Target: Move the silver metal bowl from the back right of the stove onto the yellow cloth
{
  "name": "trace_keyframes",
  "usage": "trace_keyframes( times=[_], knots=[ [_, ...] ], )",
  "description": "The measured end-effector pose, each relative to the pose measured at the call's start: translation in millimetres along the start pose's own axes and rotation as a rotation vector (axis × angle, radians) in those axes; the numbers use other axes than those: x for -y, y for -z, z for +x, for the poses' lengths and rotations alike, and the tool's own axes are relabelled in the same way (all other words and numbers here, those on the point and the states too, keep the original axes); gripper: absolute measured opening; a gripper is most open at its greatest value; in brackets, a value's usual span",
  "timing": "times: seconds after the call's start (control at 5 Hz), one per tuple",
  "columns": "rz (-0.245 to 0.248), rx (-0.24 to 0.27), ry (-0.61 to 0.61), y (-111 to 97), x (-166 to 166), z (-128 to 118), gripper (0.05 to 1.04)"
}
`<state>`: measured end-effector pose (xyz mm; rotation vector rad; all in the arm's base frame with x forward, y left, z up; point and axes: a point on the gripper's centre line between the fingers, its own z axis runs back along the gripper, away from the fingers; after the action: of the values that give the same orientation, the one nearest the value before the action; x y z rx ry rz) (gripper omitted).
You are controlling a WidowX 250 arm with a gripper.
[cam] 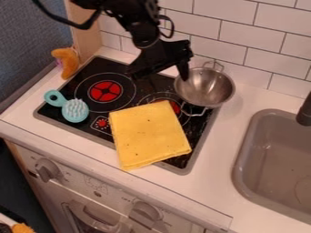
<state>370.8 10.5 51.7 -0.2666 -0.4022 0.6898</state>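
Note:
The metal bowl (206, 86) needs to go onto the yellow cloth. My gripper next needs to grab the bowl by its rim.
The black gripper (159, 76) hangs over the back of the stove, its fingers spread wide with nothing visible between them. Its right finger is beside the left rim of a metal bowl (206, 86) with wire handles; whether they touch, I cannot tell. The bowl rests at the stove's back right corner. A folded yellow cloth (147, 134) lies flat across the stove's front right part and overhangs its front edge. On the front left of the stove is a teal brush (74, 110) with its bristles up.
The black stove (85, 86) has red burner marks and a grey rim. An orange-yellow curved toy (68, 63) is at the counter's back left. At the right is a grey sink (273, 159) with a dark faucet (305, 111). A white tiled wall (243, 41) runs behind.

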Motion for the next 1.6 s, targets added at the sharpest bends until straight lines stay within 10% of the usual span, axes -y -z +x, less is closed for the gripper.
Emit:
trace_keyframes(
  times=[0.8,1.2,1.6],
  knots=[
    [0.0,-0.042,0.023,37.1,27.7,-8.5,0.931],
    [0.024,-0.03,0.012,38.6,22.0,-9.1,0.345],
    [0.038,-0.036,0.03,38.5,19.9,-14.5,0.086]
  ],
)
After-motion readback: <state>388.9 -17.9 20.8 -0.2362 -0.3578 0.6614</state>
